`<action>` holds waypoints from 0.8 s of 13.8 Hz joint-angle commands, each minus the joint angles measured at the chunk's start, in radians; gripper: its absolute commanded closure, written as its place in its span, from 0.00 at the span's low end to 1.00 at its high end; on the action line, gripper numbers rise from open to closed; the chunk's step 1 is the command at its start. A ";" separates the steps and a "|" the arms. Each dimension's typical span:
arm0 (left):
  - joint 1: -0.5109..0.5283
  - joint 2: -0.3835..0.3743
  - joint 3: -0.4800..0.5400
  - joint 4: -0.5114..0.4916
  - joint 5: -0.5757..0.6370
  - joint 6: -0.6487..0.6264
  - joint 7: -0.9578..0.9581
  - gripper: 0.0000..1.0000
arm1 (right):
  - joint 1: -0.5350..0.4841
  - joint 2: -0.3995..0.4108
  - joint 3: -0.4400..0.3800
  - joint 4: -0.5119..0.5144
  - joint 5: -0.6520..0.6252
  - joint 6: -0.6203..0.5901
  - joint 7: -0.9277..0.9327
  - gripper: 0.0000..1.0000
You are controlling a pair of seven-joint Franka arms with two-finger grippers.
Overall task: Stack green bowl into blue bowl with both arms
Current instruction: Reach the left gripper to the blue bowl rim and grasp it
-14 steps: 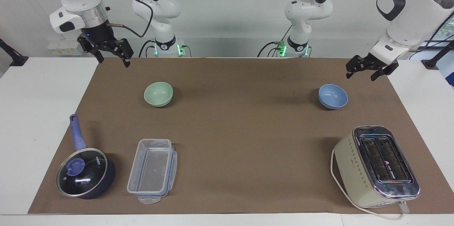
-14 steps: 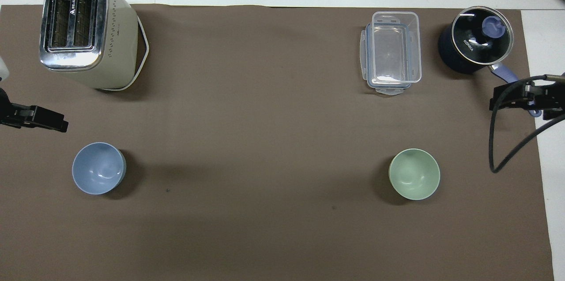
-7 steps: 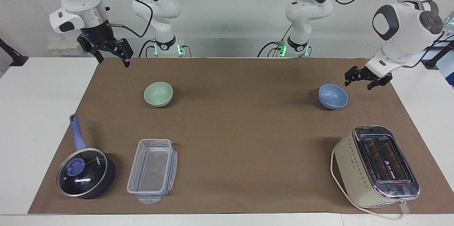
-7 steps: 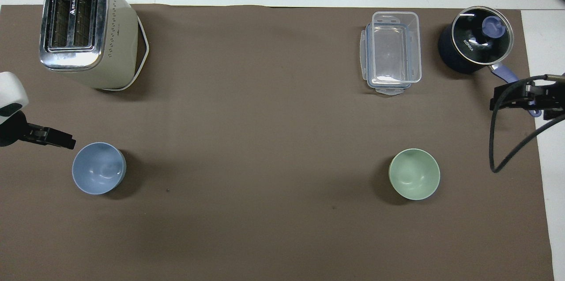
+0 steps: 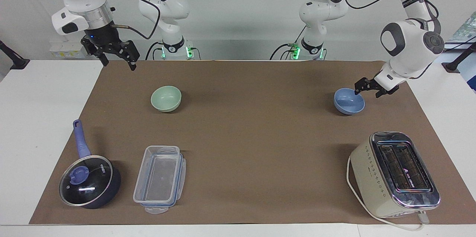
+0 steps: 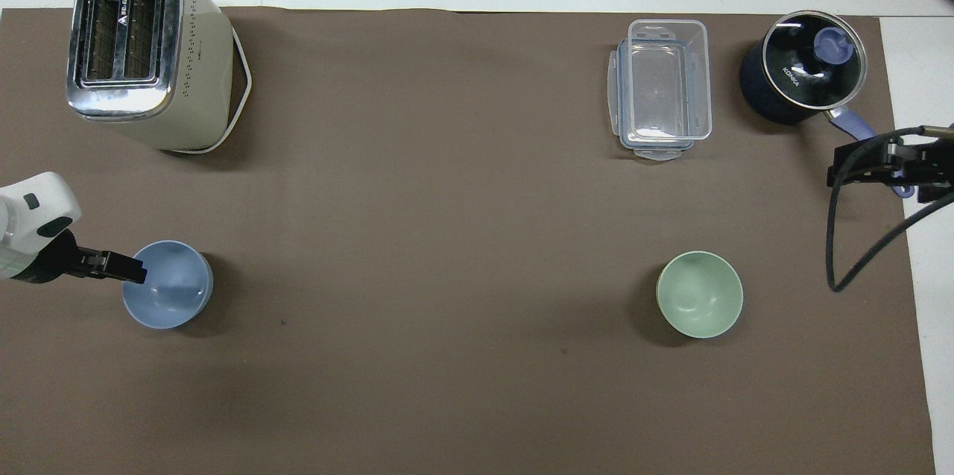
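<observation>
My left gripper grabs the blue bowl by its rim (image 6: 136, 287) next and brings it to where the green bowl (image 6: 700, 294) stacks into it.
The blue bowl (image 5: 349, 101) stands upright on the brown mat toward the left arm's end of the table; it also shows in the overhead view (image 6: 168, 285). My left gripper (image 5: 368, 91) is open and low at the bowl's rim, with one finger at the rim's edge and the other outside the bowl; it shows in the overhead view (image 6: 136, 273) too. The green bowl (image 5: 166, 98) stands upright toward the right arm's end (image 6: 699, 294). My right gripper (image 5: 119, 62) is open and empty, raised over the mat's corner at its own end (image 6: 891, 169), and waits.
A cream toaster (image 5: 395, 174) with a white cord stands farther from the robots than the blue bowl. A clear plastic container (image 5: 160, 179) and a dark blue lidded saucepan (image 5: 89, 182) stand farther from the robots than the green bowl. The brown mat (image 5: 253, 136) covers the table.
My left gripper has come down and toward the blue bowl, from above the mat's edge to the bowl's rim. The right arm and both bowls have not moved.
</observation>
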 commanded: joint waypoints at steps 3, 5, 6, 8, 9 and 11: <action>0.034 -0.043 -0.010 -0.147 -0.024 0.101 0.006 0.00 | -0.010 -0.013 0.001 -0.017 0.010 0.004 -0.008 0.00; 0.035 -0.043 -0.010 -0.187 -0.036 0.133 0.009 0.00 | -0.010 -0.013 0.001 -0.017 0.010 0.004 -0.010 0.00; 0.035 -0.045 -0.010 -0.207 -0.046 0.150 0.012 0.06 | -0.010 -0.013 0.001 -0.017 0.010 0.006 -0.010 0.00; 0.035 -0.045 -0.010 -0.234 -0.048 0.176 0.012 0.66 | -0.011 -0.013 0.001 -0.018 0.010 0.006 -0.010 0.00; 0.035 -0.045 -0.010 -0.242 -0.053 0.195 0.011 1.00 | -0.011 -0.013 0.001 -0.018 0.010 0.006 -0.010 0.00; 0.035 -0.036 -0.010 -0.230 -0.060 0.193 0.009 1.00 | -0.011 -0.013 0.001 -0.018 0.010 0.006 -0.010 0.00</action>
